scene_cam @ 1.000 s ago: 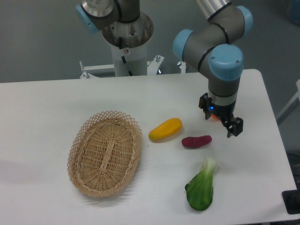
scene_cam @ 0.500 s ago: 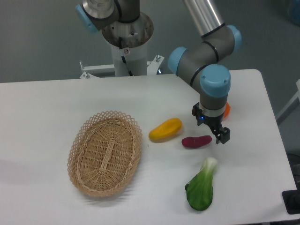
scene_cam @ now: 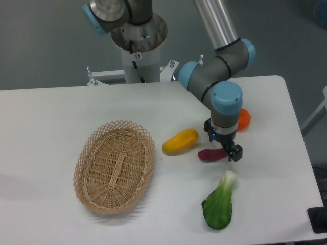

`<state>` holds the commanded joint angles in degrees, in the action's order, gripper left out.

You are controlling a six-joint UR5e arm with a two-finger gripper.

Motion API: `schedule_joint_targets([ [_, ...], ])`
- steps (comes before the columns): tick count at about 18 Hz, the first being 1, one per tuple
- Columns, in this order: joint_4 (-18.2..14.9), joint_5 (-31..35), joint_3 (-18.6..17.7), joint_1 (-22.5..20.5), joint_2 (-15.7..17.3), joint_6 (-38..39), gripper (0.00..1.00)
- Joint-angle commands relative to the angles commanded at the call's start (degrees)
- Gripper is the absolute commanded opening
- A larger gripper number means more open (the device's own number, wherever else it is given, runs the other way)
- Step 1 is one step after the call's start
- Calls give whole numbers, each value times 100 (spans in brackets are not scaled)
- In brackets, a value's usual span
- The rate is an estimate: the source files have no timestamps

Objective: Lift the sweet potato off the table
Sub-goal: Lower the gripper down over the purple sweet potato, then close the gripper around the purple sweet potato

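The sweet potato should be gripped by one end next, so that my gripper can pick it up from the white table.
The sweet potato, a small dark purplish-red tuber, lies on the white table right of centre. My gripper hangs directly over its right end, fingers pointing down and spread apart, open and empty. The right tip of the sweet potato is hidden behind the gripper. I cannot tell whether the fingers touch it.
A yellow-orange fruit lies just left of the sweet potato. A round orange sits behind the gripper to the right. A green bok choy lies in front. A woven oval basket stands at the left.
The gripper has moved down and slightly across, to over the right end of the sweet potato. The orange, partly hidden before, now shows more. Nothing else has moved.
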<state>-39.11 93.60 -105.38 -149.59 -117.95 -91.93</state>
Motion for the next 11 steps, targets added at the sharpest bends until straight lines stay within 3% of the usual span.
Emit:
schedule_joint_targets([
  [1, 9, 0, -26, 9, 9, 0, 99],
  [2, 9, 0, -35, 9, 9, 9, 91],
  [7, 0, 0, -35, 9, 44, 70, 34],
  [11, 0, 0, 9, 0, 53, 44, 14],
])
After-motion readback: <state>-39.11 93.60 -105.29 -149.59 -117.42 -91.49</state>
